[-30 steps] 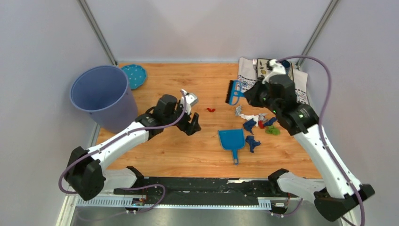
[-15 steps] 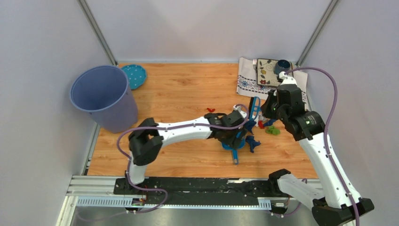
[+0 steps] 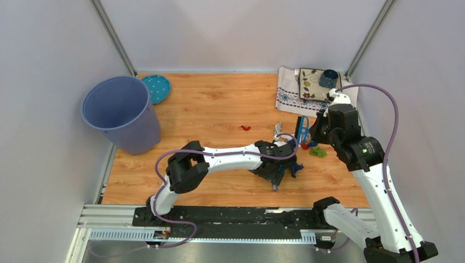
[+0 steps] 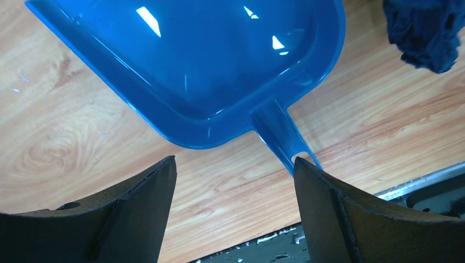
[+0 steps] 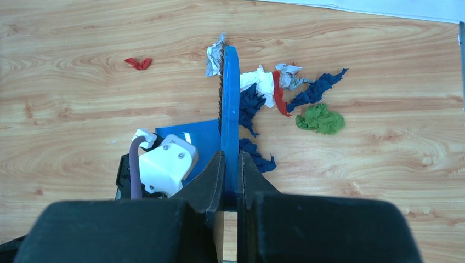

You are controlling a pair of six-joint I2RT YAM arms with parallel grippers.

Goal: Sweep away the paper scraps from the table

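Observation:
The blue dustpan (image 4: 208, 66) has a handle (image 4: 287, 140), and my left gripper should grab it there next. The dustpan's open edge then stays free for the swept paper scraps.
The paper scraps lie right of centre on the table (image 3: 219, 104): white-grey (image 5: 215, 55), white (image 5: 263, 82), dark blue (image 5: 318, 90), green (image 5: 321, 119) and a lone red bit (image 5: 138, 63). In the top view the cluster (image 3: 310, 147) sits beside the brush. My right gripper (image 5: 230, 164) is shut on the blue brush (image 5: 230, 109), which stands on edge by the scraps. My left gripper (image 4: 234, 170) is open just above the blue dustpan (image 4: 208, 66). The dustpan's handle (image 4: 279, 137) ends by my right finger. A dark blue scrap (image 4: 425, 33) lies beside the pan.
A blue-grey bin (image 3: 118, 112) stands at the left with a teal plate (image 3: 157, 87) behind it. A patterned white cloth (image 3: 288, 93) with a tile (image 3: 312, 82) and a blue cup (image 3: 329, 78) lies at the back right. A black rail (image 3: 230, 216) runs along the near edge.
My left arm has swung from the table's middle-left across to the dustpan and settled over its handle. My right arm has brought the brush from the far side down beside the scraps.

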